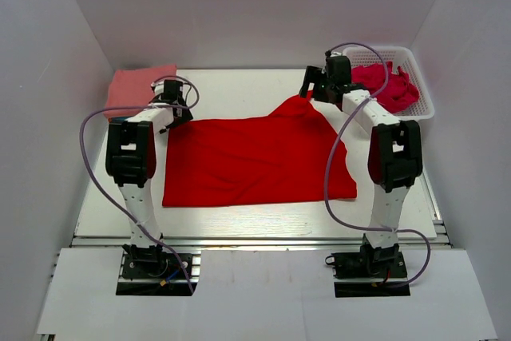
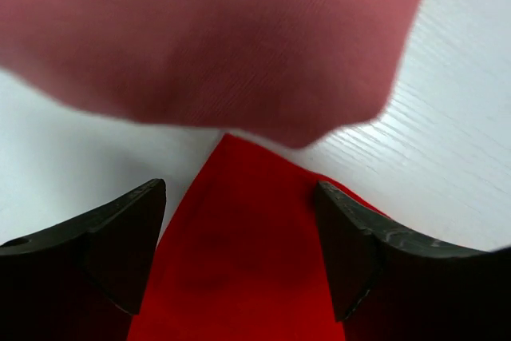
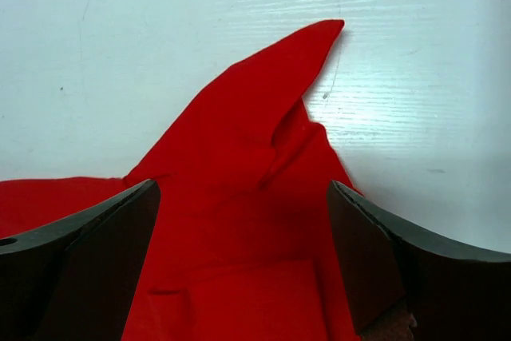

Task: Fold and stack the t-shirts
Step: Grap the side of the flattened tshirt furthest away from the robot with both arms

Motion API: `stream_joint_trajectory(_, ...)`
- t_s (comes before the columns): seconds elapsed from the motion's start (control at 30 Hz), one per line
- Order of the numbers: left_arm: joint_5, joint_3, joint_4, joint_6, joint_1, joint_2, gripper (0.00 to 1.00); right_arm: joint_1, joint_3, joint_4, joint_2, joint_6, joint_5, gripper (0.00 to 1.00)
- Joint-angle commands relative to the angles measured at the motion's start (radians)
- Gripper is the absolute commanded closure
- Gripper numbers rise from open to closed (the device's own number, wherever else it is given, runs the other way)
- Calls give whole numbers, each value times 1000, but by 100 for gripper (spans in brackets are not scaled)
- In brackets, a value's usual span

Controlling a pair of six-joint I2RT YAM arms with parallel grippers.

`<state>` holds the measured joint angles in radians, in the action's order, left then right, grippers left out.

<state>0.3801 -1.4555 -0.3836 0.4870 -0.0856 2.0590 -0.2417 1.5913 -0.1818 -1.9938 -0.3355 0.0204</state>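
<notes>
I should next pick up the bright red t-shirt with my right gripper by its peaked far corner, to fold its far edge toward its near edge.
A bright red t-shirt lies spread flat across the middle of the table, with a peaked corner at its far right. My left gripper is open over its far left corner, fingers on either side of the cloth. My right gripper is open over the peaked corner, fingers straddling it. A folded salmon-pink t-shirt lies at the far left and also shows in the left wrist view. Crimson-pink shirts fill the basket.
A white plastic lattice basket stands at the far right corner by the wall. White walls enclose the table on three sides. The arm bases sit at the near edge.
</notes>
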Motion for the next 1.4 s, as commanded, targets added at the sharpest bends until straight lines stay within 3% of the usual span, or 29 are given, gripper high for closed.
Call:
stream_joint_trajectory(0.0, 2, -34, 94, -37, 1, 10, 16, 5, 70, -15, -37, 20, 0, 10)
stream_joint_trajectory(0.13, 2, -34, 112, -47, 10, 39, 21, 7, 99, -13, -68, 24, 9, 10)
stream_joint_trajectory(0.23, -12, -25, 103, -47, 10, 50, 36, 7, 124, -10, -103, 20, 36, 10)
stream_joint_trajectory(0.27, -21, -25, 103, -47, 10, 50, 46, 7, 139, -11, -111, 18, 44, 10)
stream_joint_trajectory(0.57, -55, 29, 101, -47, 10, 41, 99, 7, 377, -110, -324, -83, 91, 10)
stream_joint_trajectory(0.77, -67, 20, 100, -56, 10, 32, 100, 16, 403, -96, -407, -157, 159, 17)
stream_joint_trajectory(1.1, -112, 60, 127, -74, 10, 23, 100, 33, 490, 4, -537, -194, 49, 25)
stream_joint_trajectory(1.2, -112, 60, 127, -74, 10, 23, 100, 39, 490, 47, -543, -224, 12, 35)
stream_joint_trajectory(1.23, -121, 60, 127, -74, 10, 23, 100, 41, 489, 59, -543, -226, 3, 50)
stream_joint_trajectory(1.33, -121, 60, 127, -74, 10, 23, 100, 38, 476, 84, -531, -226, 9, 66)
stream_joint_trajectory(1.37, -121, 60, 127, -74, 10, 23, 100, 38, 480, 88, -522, -224, 19, 81)
